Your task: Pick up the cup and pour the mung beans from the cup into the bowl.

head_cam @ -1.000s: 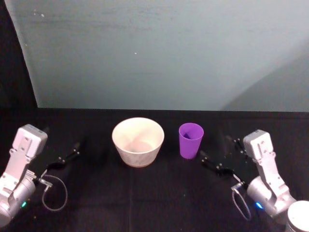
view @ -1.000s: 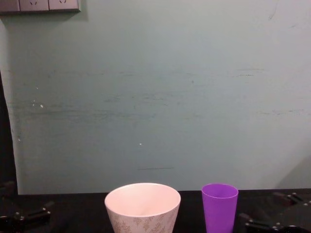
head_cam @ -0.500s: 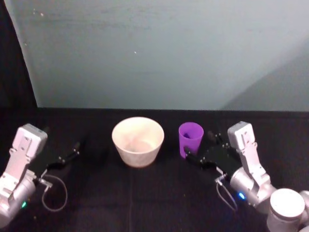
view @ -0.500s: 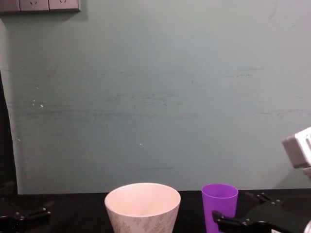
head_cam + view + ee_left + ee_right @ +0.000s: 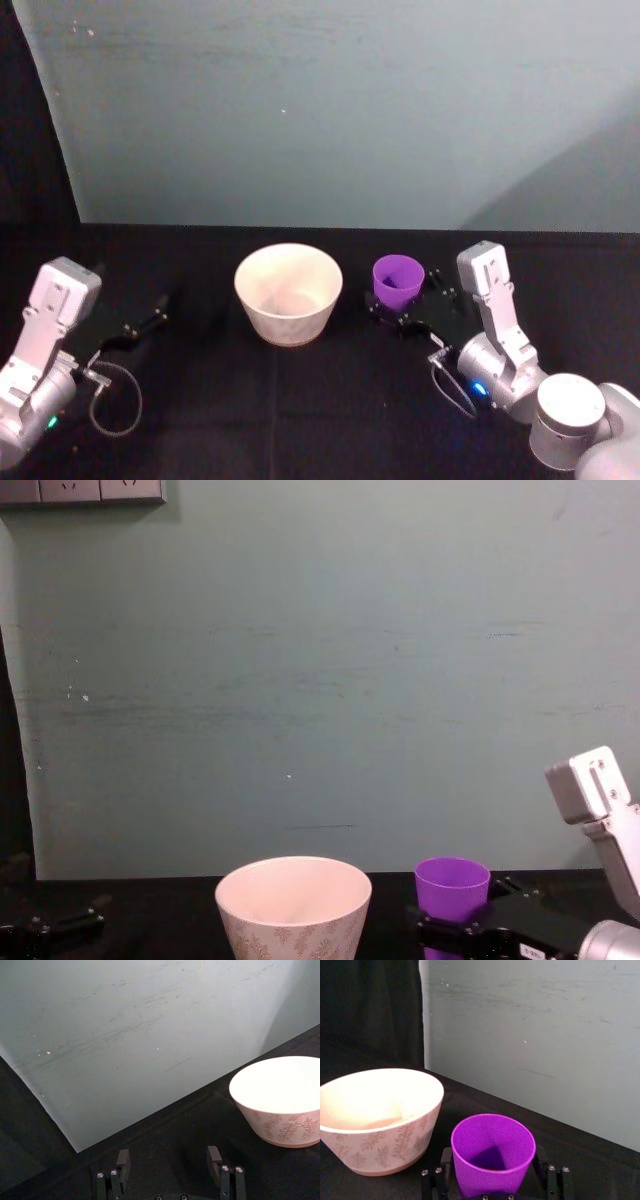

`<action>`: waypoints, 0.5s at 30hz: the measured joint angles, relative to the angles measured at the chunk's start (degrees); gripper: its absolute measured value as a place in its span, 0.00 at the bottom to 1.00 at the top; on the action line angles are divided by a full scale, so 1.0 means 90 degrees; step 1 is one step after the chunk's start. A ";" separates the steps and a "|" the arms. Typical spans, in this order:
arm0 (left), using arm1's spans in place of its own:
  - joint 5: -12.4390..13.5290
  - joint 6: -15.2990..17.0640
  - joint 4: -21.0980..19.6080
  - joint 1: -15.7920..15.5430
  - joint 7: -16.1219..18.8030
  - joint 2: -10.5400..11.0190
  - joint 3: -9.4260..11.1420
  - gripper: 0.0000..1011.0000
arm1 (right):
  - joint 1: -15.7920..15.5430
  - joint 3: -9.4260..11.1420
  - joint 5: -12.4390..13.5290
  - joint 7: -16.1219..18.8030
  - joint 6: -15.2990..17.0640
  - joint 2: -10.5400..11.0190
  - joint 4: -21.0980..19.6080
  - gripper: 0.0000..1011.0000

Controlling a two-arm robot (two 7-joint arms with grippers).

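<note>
My right gripper grabs the cup by its lower side (image 5: 448, 904) next, so the cup's open rim stays free to pour mung beans into the bowl (image 5: 294, 905).
The purple cup (image 5: 398, 279) stands upright on the black table, just right of the cream leaf-patterned bowl (image 5: 288, 293). My right gripper (image 5: 407, 297) is open and straddles the cup, one finger on each side of its lower wall. The right wrist view shows the cup (image 5: 492, 1152) between the two fingers (image 5: 445, 1170), with the bowl (image 5: 377, 1120) beside it. The bottom of the cup is dark, and the mung beans cannot be made out. In the chest view, a finger of the right gripper (image 5: 462, 932) crosses in front of the cup (image 5: 452, 885)'s lower part. My left gripper (image 5: 140, 325) rests open at the far left.
A pale green wall (image 5: 320, 110) rises close behind the cup and bowl. The left wrist view shows the bowl (image 5: 277, 1100) some way off from the left gripper (image 5: 168, 1170). Bare black tabletop (image 5: 290, 410) lies in front of the bowl and cup.
My right arm has swung in from the right, and its open fingers now flank the cup. The cup, the bowl and the left arm have not moved.
</note>
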 joint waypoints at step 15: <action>0.0000 0.0000 0.0000 0.0000 0.0000 0.0000 0.0000 1.00 | 0.0256 0.0168 -0.0171 0.0179 -0.0227 -0.0277 0.0517 0.91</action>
